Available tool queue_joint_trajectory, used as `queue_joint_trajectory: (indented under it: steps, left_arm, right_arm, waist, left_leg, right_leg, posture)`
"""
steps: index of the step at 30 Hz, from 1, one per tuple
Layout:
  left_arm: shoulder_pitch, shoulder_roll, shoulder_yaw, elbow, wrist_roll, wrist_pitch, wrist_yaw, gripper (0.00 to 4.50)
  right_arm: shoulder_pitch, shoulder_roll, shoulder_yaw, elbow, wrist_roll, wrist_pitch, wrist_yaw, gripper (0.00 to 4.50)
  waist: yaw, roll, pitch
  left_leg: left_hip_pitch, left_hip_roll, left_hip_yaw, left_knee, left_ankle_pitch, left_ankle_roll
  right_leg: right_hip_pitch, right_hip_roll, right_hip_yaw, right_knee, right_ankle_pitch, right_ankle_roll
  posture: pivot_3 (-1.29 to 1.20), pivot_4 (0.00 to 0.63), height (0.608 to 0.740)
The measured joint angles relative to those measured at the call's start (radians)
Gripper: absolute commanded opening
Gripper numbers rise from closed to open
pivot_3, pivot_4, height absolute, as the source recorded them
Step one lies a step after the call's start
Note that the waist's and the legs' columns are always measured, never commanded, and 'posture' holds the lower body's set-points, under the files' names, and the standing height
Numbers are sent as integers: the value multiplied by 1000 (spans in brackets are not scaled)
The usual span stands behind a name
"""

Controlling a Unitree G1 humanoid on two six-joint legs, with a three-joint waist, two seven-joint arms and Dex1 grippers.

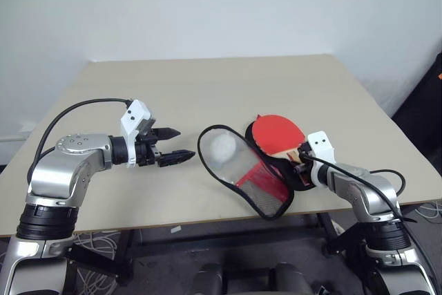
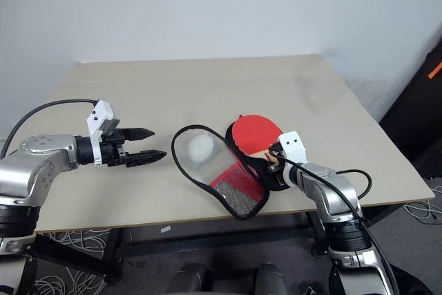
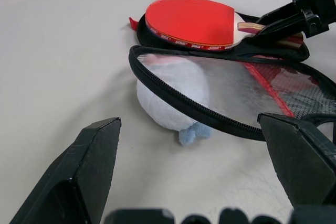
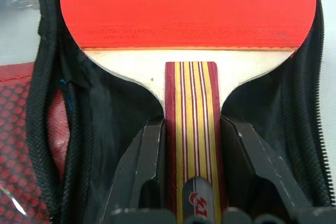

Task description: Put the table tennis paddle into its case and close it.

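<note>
The left gripper isn't ready to close and has to lower about 5 cm and move about 2 cm toward the lid's black edge first: the left wrist view shows bare table between the fingers and the edge, so the fingers would miss if they closed now.
The table tennis paddle (image 1: pixel 276 131) lies red face up in the black-lined lower half of its case (image 1: pixel 302 177), near the table's right front edge. The case's lid (image 1: pixel 242 170), with clear pocket and red mesh, stands tilted open on the paddle's left. My right gripper (image 4: pixel 191 121) reaches into the case from the handle end. Its fingers (image 4: pixel 147 156) lie close against both sides of the striped wooden handle (image 4: pixel 191 129). My left gripper (image 1: pixel 176 144) hovers open over the table just left of the lid, pointing at it, with nothing between its fingers (image 3: pixel 89 171).
A white rounded thing (image 3: pixel 168 98) with a small blue-grey bit shows through the lid's clear pocket. The beige table (image 1: pixel 207 88) is bare behind and to the left. Its front edge runs close beneath the case. A dark object (image 1: pixel 431 101) stands beyond the right edge.
</note>
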Motion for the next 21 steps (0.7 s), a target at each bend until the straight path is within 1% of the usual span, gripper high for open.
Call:
queue_joint_trajectory:
  steps: [1,3,4,5,7,9,11,15,18,20,21]
  left_arm:
    - [0,0,0,0,0,0,0,4500]
    - [0,0,0,0,0,0,0,4500]
    - [0,0,0,0,0,1,0,4500]
    - [0,0,0,0,-1,1,0,4500]
    - [0,1,0,0,-2,4,-2,4500]
    - [3,13,1,0,-4,6,-12,4500]
    - [9,44,11,1,-6,6,-31,4500]
    - [33,104,51,29,-9,-2,-74,4500]
    - [51,114,67,97,0,-28,-79,3893]
    - [63,101,67,125,11,-51,-77,3289]
    - [70,85,66,128,14,-57,-73,2884]
  right_arm:
    - [-3,0,0,0,0,0,0,3058]
    - [-10,-1,0,1,-1,1,3,3825]
    - [-16,-3,1,1,0,6,7,4099]
    - [-23,-10,2,-1,2,11,18,4477]
    - [-36,-49,3,-26,21,20,63,4477]
    - [-44,-93,-23,-70,67,31,124,4477]
    - [-62,-149,-82,-106,132,32,203,4477]
    - [-100,-279,-186,-116,211,6,326,4477]
    - [-126,-337,-233,-97,236,-32,381,4500]
    - [-156,-360,-238,-66,236,-56,395,4500]
    - [-168,-364,-240,-49,236,-66,396,4500]
  waist:
    - [0,0,0]
    - [0,0,0]
    - [0,0,0]
    - [0,0,0]
    - [1,0,0]
    - [0,0,0]
    - [0,0,0]
    - [0,0,0]
    - [1,0,0]
    - [1,0,0]
    - [1,0,0]
  left_leg:
    - [0,0,0,0,0,0]
    - [0,0,0,0,0,0]
    - [0,0,0,0,0,0]
    - [0,0,0,0,0,0]
    - [0,0,0,0,0,0]
    - [0,0,0,0,0,0]
    - [0,0,0,0,0,0]
    - [0,0,1,0,0,0]
    - [1,1,2,0,0,0]
    - [0,1,3,0,0,0]
    - [0,1,3,0,0,0]
  right_leg:
    - [0,0,0,0,0,0]
    - [0,0,0,0,0,0]
    - [0,0,0,0,0,0]
    - [0,0,0,0,0,0]
    - [0,0,0,0,0,0]
    - [0,0,0,0,0,0]
    - [0,0,0,0,0,0]
    - [0,0,0,0,-1,0]
    - [0,-1,0,-1,-1,1]
    - [0,-1,0,-1,-1,1]
    - [0,-1,0,-1,-1,1]
  posture:
    - [0,0,698]
    - [0,0,698]
    - [0,0,698]
    - [0,0,698]
    - [0,0,698]
    - [0,0,698]
    - [0,0,698]
    - [0,0,698]
    - [0,0,698]
    - [0,0,698]
    - [0,0,698]
